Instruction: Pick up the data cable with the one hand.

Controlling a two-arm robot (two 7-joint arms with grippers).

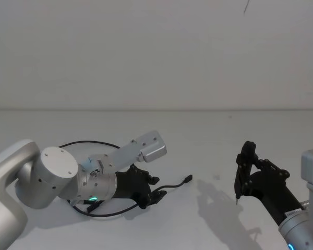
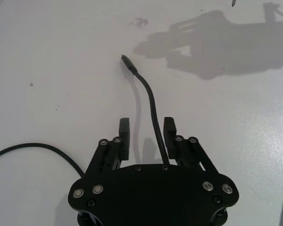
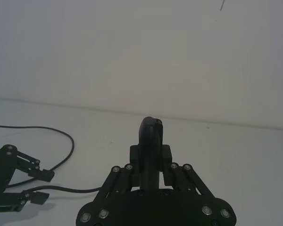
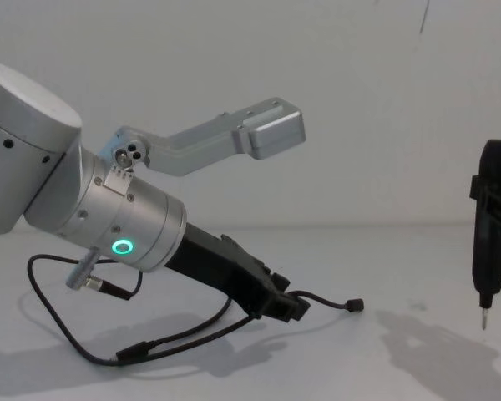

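The data cable arches off the table at the cord behind its small plug [image 2: 158, 133], while its long loop lies slack. My left gripper should pinch it there next.
The data cable [image 1: 173, 184] is a thin black cord lying on the white table, looping back behind my left arm. Its free end with a small plug [image 2: 126, 60] points away from the gripper. My left gripper [image 2: 146, 133] is low over the table and open. The cable [image 2: 151, 101] runs between its two fingers, close to one finger [image 2: 169, 132]. From the side, the cable [image 4: 321, 298] leaves the left gripper [image 4: 290, 309] and ends on the table. My right gripper [image 1: 245, 174] hovers at the right, shut on a slim black pen-shaped tool [image 4: 488, 217] with a metal tip.
A short black lead with a silver plug [image 4: 100, 284] hangs under the left wrist. The silver camera bracket [image 4: 267, 129] juts out above the left gripper. The white table [image 1: 208, 135] meets a plain wall at the back. The left gripper [image 3: 19, 181] shows in the right wrist view.
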